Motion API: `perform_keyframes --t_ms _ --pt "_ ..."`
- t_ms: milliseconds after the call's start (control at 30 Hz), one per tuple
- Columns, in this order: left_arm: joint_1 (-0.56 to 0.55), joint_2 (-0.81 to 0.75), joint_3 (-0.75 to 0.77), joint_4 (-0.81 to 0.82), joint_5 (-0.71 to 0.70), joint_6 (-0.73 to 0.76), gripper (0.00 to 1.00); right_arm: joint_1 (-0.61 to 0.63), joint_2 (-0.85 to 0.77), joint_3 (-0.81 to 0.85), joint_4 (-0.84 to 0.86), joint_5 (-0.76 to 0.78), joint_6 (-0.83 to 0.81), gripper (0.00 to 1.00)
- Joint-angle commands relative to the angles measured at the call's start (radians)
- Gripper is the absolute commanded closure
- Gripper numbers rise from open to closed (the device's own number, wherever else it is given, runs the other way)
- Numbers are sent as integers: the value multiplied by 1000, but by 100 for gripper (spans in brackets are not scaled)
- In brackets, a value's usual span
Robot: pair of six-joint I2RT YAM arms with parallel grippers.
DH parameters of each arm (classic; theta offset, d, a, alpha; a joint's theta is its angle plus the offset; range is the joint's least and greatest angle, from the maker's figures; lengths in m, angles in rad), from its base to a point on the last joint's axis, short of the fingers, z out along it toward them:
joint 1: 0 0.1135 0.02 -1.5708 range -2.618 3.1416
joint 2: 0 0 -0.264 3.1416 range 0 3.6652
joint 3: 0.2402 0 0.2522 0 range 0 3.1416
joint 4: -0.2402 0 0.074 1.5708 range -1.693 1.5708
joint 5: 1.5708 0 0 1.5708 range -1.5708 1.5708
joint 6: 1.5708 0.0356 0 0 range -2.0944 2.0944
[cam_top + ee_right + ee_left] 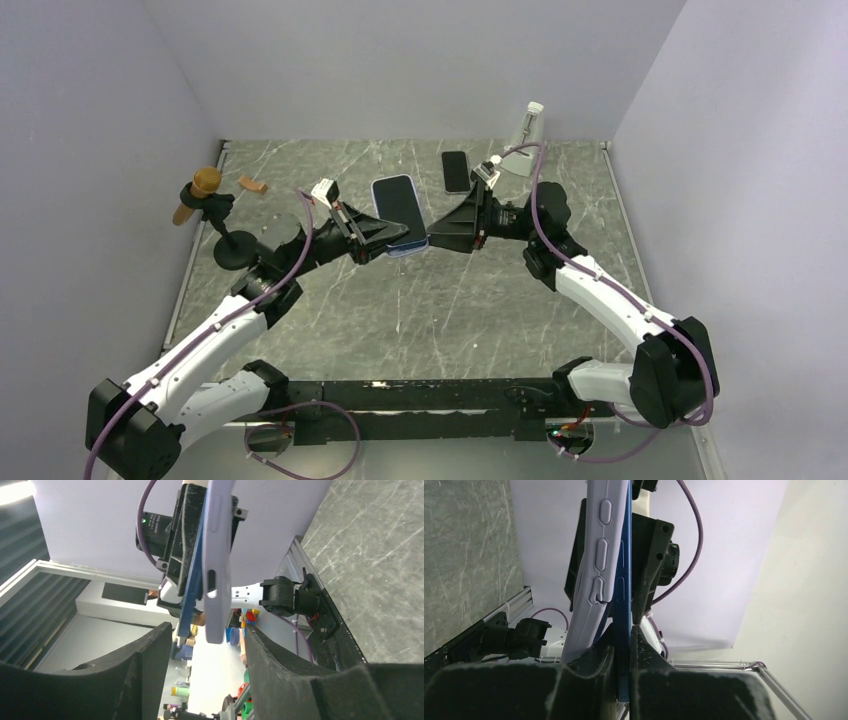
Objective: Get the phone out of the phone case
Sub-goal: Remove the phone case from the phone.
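Note:
The pale lavender phone case needs to come off the blue-edged phone point(398, 203), so my right gripper will next grab the case by its peeled-away end point(408, 252) and pull it off.
The blue-edged phone point(398, 203) with a dark screen is held tilted above the table's middle. My left gripper point(383, 238) is shut on its near end. In the left wrist view the phone's blue edge point(623, 605) is pinched between my fingers, and the pale lavender phone case point(593, 570) is peeled away from it on the left, outside the jaws. My right gripper point(438, 236) is open just right of the phone. In the right wrist view the case's end point(218, 560) hangs at the mouth of the open right gripper point(207, 652), touching neither finger, with the phone point(192, 592) beside it.
A second dark phone point(456, 171) lies flat on the marble table at the back. A white metronome point(527, 132) stands at the back right. A black stand holding a wooden-handled tool point(203, 192) is at the left, with a small orange piece point(253, 184) nearby. Walls enclose three sides.

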Motion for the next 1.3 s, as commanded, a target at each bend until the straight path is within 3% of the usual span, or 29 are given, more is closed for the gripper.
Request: perform_keyframes --t_ms 0,200,333,400,667,1267 --pt "2 -39 43 102 -13 -4 100 -33 -22 -39 151 -16 75 39" --pt "21 -40 43 100 3 -4 100 -46 -31 -18 27 -16 -14 35" --pt "22 -33 53 98 17 2 100 -31 -10 13 -82 -5 -92 57" --pt "22 -28 54 98 23 3 100 -9 9 61 -150 -2 -140 59" --pt "23 -24 42 111 22 -2 100 53 47 62 -60 18 -93 57" --pt "25 -7 58 99 54 15 100 96 94 142 -124 0 -161 57"
